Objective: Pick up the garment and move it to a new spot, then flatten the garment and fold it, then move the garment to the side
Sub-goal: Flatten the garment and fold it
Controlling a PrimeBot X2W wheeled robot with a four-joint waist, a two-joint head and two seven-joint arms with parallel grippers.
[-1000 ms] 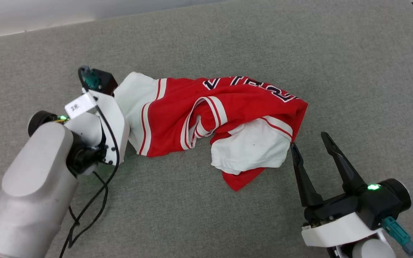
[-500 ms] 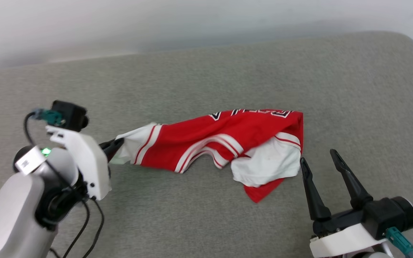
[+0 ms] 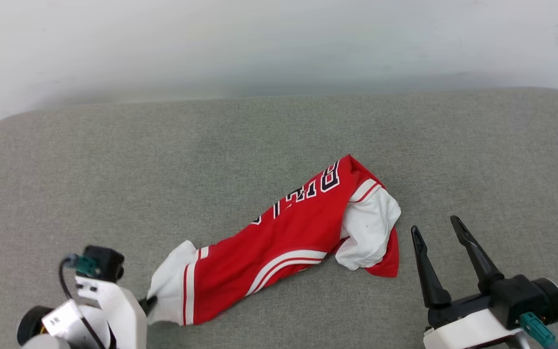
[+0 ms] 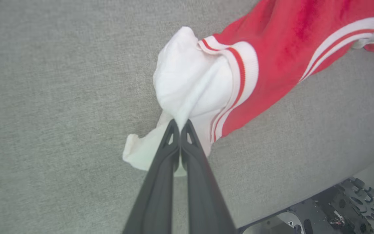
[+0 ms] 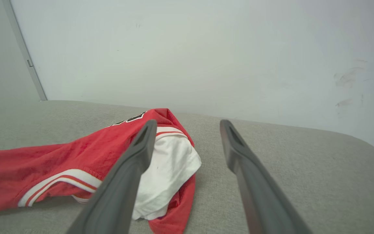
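Note:
My right gripper grabs the jersey (image 3: 283, 250) by its crumpled white sleeve (image 3: 367, 230) next, to spread the jersey out flat between both grippers.
The garment (image 3: 288, 237), a red jersey with white sleeves and black lettering, lies stretched in a long bunched strip on the grey cushion, running from lower left to upper right. My left gripper (image 4: 180, 125) is shut on its white sleeve (image 4: 187, 84) at the strip's lower-left end (image 3: 167, 286). The other white sleeve (image 3: 368, 228) is crumpled at the right end. My right gripper (image 3: 436, 225) stands open just right of that end, fingers apart and not touching the cloth (image 5: 161, 162).
The grey cushion (image 3: 162, 160) spreads wide around the garment, with a pale wall (image 3: 259, 43) behind its rounded back edge. Dark robot base parts (image 4: 336, 208) show beyond the cushion's edge in the left wrist view.
The head camera has tilted up. My left gripper has dragged the held sleeve toward the near left, drawing the garment out into a long diagonal strip. The right gripper has stayed open.

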